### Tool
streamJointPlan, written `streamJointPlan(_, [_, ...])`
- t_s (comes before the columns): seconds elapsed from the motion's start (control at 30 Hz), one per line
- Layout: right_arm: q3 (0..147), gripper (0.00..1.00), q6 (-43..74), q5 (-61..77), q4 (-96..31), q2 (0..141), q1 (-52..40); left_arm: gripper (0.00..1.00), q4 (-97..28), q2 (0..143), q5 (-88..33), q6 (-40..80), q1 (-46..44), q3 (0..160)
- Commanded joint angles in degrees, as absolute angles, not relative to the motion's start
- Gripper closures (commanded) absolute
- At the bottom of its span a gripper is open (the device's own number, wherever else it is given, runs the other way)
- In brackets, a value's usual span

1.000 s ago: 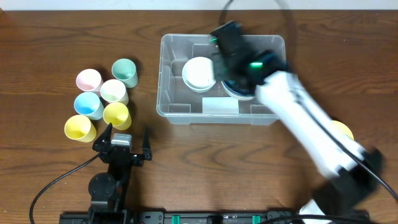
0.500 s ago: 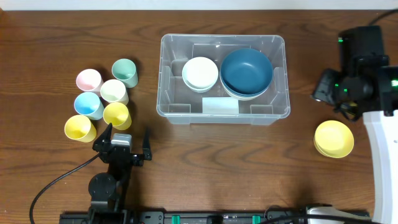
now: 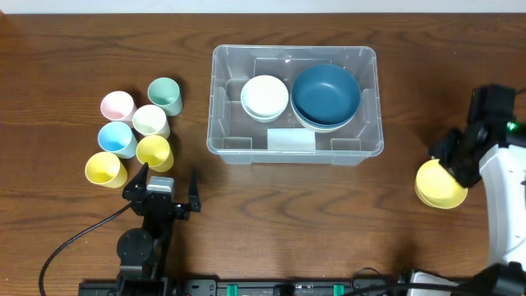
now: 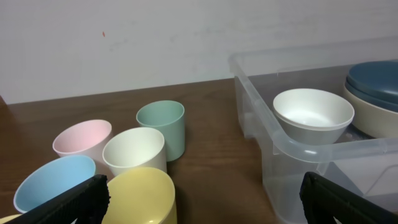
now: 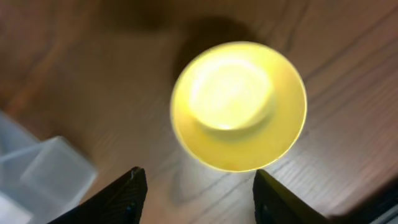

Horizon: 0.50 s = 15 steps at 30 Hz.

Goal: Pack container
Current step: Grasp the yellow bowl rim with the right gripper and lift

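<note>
The bowl's base needs to stay free to nest inside the bin. I will grab the yellow bowl's rim on the side facing the bin (image 3: 417, 187) (image 5: 181, 135) with my right gripper next.
The container (image 3: 215, 99) is a clear bin at the table's middle. It holds a white bowl (image 3: 265, 96) and a blue bowl (image 3: 326, 94) stacked on a pale one. A yellow bowl (image 3: 440, 185) lies on the table to the right, and in the right wrist view (image 5: 239, 104) it looks upright, open side up. My right gripper (image 3: 454, 160) hovers over it, open and empty (image 5: 199, 199). My left gripper (image 3: 171, 182) is open and empty (image 4: 202, 199) at the front left. The bin's wall (image 4: 273, 134) and the white bowl (image 4: 313, 113) show in the left wrist view.
Several cups stand left of the bin: pink (image 3: 117, 105), green (image 3: 166, 94), cream (image 3: 150, 120), blue (image 3: 117, 138) and two yellow ones (image 3: 154, 151) (image 3: 105, 169). The nearest yellow cup (image 4: 140, 196) is just ahead of my left gripper.
My right arm has left the bin, where the blue bowl now lies, and swung right and back toward me, to over the yellow bowl. The left arm has not moved.
</note>
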<state>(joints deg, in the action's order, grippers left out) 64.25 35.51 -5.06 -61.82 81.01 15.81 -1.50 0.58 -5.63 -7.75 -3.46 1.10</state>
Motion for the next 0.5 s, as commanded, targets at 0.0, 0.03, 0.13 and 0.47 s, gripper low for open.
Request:
streamJointPlan(0.0, [59.46,0.45,36.62,-2.68,-59.05,80.51,17.93,0.02,-3.53,0.23,-6.68,-7.90,-3.18,0.23])
streamJointPlan(0.03, [58.39,0.46,36.62,-2.70,-58.19,80.51,18.28,0.02,-3.53,0.23,-6.68,-7.90,-3.18,0.23])
streamJointPlan(0.13, [55.20,0.50,36.62,-2.70,-55.31,80.51,18.92,0.02,-3.53,0.23,-6.68,-7.90,-3.18,0.23])
streamJointPlan(0.47, [45.78,0.55,36.10,-0.78,-42.37,80.58,18.87,0.02,-3.53,0.23,-6.68,-7.90,-3.18,0.23])
